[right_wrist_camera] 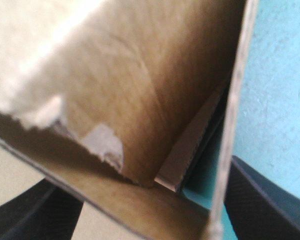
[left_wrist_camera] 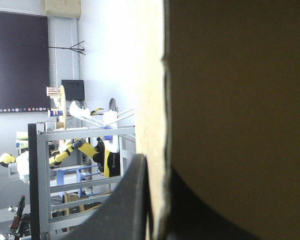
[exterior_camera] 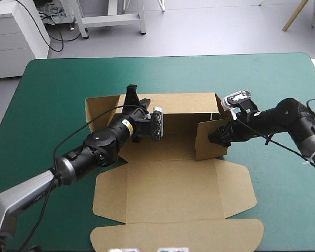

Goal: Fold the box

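Note:
I will next grab the box's raised side by its upper edge with my right gripper. That will steady the brown box while I fold the opposite side's panel.
The brown box lies mid-table with its back wall and right side wall raised, and its lid flat toward the table's front edge. My left gripper is at the left end of the back wall, shut on the board. In the left wrist view the board's edge runs up between the black fingers. My right gripper is at the raised right side wall. In the right wrist view its fingers stand apart, open, with the wall's edge between them.
Teal-green cover shows on every side of the box, widest at the left and far right. The lid's front flap reaches close to the table's front edge.

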`<state>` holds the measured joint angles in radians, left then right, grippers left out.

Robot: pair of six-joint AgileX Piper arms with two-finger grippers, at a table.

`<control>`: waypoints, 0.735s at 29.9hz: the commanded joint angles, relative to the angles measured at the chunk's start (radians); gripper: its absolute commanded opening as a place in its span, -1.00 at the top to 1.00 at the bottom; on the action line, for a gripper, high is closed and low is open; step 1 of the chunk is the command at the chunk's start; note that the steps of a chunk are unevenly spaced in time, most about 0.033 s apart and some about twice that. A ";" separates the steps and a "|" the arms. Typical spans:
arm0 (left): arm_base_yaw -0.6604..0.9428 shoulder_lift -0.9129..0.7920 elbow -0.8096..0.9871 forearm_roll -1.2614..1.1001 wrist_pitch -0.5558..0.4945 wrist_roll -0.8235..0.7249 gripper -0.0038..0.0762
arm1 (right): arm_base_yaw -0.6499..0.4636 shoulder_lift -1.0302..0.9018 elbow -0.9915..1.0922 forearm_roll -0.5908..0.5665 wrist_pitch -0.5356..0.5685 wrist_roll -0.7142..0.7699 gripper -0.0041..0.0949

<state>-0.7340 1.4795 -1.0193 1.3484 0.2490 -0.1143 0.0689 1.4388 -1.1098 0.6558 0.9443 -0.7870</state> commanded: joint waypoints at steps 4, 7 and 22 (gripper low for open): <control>0.001 -0.019 -0.001 -0.031 0.031 -0.023 0.93 | 0.010 -0.037 0.048 0.171 -0.097 -0.148 -0.47; 0.001 -0.019 -0.001 -0.031 0.013 -0.023 0.93 | 0.058 -0.037 0.061 0.157 -0.169 -0.158 -0.47; -0.032 -0.019 -0.001 -0.047 0.005 -0.023 0.93 | 0.140 -0.037 0.062 0.095 -0.209 -0.153 0.89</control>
<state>-0.7425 1.4795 -1.0193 1.3429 0.2725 -0.1154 0.1947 1.4366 -1.0219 0.6709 0.6804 -0.9294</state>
